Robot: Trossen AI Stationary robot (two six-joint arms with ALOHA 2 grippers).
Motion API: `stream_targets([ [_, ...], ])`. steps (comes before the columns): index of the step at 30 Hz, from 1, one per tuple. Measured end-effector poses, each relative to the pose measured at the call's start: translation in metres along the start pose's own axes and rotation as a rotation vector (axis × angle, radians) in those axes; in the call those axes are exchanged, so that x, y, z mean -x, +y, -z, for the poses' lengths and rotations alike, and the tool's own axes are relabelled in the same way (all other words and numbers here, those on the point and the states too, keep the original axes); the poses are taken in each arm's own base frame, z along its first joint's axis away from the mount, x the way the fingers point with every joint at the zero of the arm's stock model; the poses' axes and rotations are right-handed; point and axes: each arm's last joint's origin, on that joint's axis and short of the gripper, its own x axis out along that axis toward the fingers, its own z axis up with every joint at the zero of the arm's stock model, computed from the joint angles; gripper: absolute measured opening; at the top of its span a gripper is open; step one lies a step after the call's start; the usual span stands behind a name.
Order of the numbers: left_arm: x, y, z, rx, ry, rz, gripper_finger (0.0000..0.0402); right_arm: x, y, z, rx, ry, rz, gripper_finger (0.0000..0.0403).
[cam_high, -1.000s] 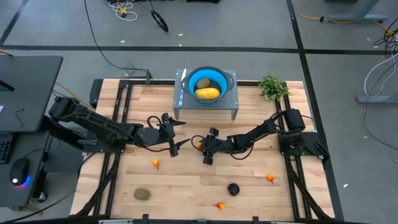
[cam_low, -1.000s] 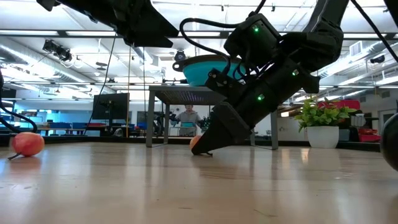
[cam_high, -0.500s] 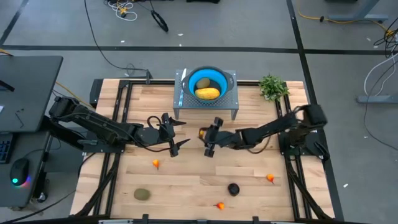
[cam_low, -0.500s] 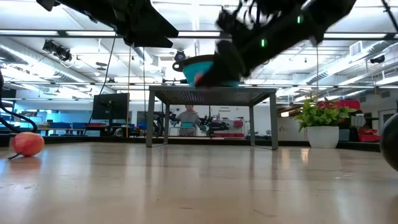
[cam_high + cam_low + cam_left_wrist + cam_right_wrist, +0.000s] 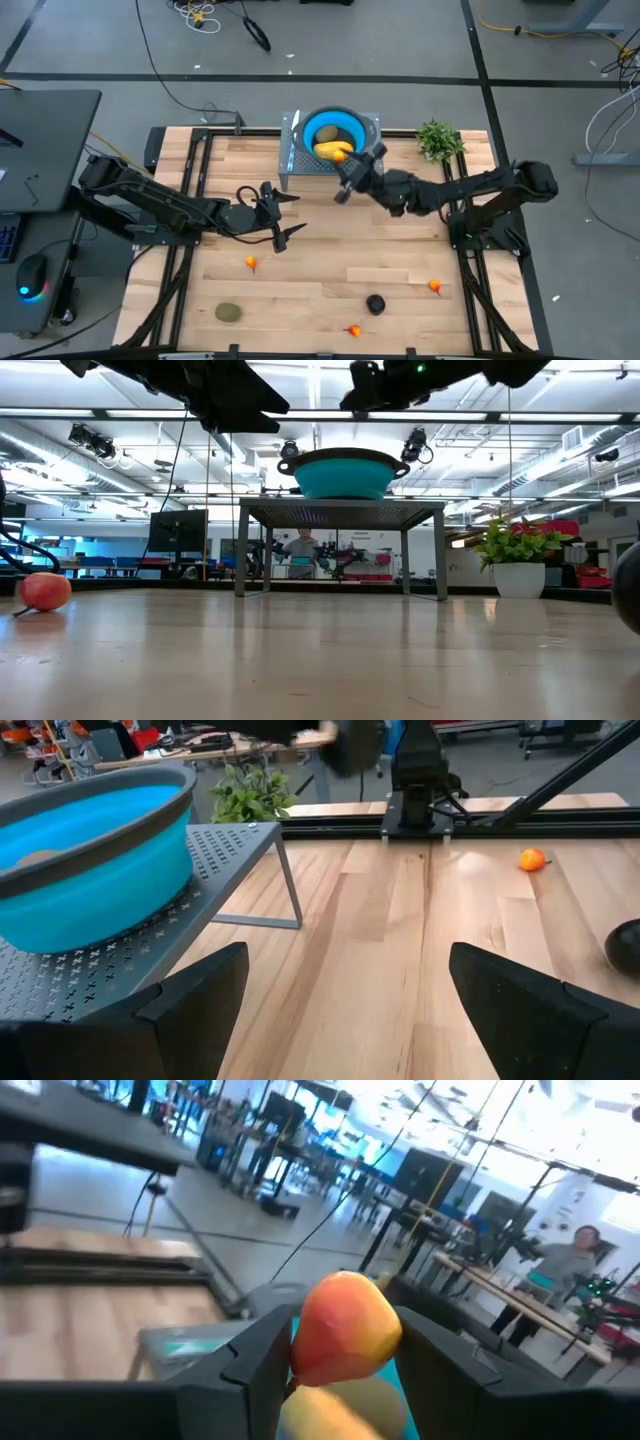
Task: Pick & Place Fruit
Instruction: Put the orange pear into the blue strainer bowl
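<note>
The orange-red fruit (image 5: 339,156) is at the bowl's near rim (image 5: 322,161), short of the bowl's middle. My right gripper now moves it toward the middle before releasing it.
My right gripper (image 5: 346,168) is up at the near rim of the blue bowl (image 5: 330,130), shut on a small orange-red fruit (image 5: 345,1328). The bowl stands on a grey perforated stand (image 5: 372,172) and holds a yellow oblong fruit (image 5: 332,150). My left gripper (image 5: 281,214) hangs open left of the stand, touching nothing. On the table lie other orange-red fruits (image 5: 250,263) (image 5: 435,286) (image 5: 352,329), an olive-green one (image 5: 229,312) and a black one (image 5: 375,303). My right gripper pinches the orange-red fruit by its two sides (image 5: 300,1342) between its two fingers (image 5: 262,1355). The fingers lie about level and reach in from the table's right side toward the bowl. The fruit is lifted clear, over the yellow fruit (image 5: 340,1410).
A leafy green plant (image 5: 438,140) stands at the far right corner. Black frame rails run along both sides of the wooden table (image 5: 330,270). In the low view an orange-red fruit (image 5: 45,591) lies at the left and the black fruit (image 5: 630,585) at the right edge.
My right gripper has risen from the table's middle with the orange-red fruit and gone toward the far edge, up to the bowl. It has tipped from slanting down to about level. The fruit is lifted clear of the table.
</note>
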Motion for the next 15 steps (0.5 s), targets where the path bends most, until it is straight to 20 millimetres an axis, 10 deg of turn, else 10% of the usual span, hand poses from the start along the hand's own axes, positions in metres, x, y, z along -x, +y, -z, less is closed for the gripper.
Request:
stream_targets([
  [15, 0.0, 0.0, 0.0, -0.002, 0.002, 0.008, 0.0357, -0.037, -0.042, 0.029, -0.061, 0.076, 0.001, 0.0182],
])
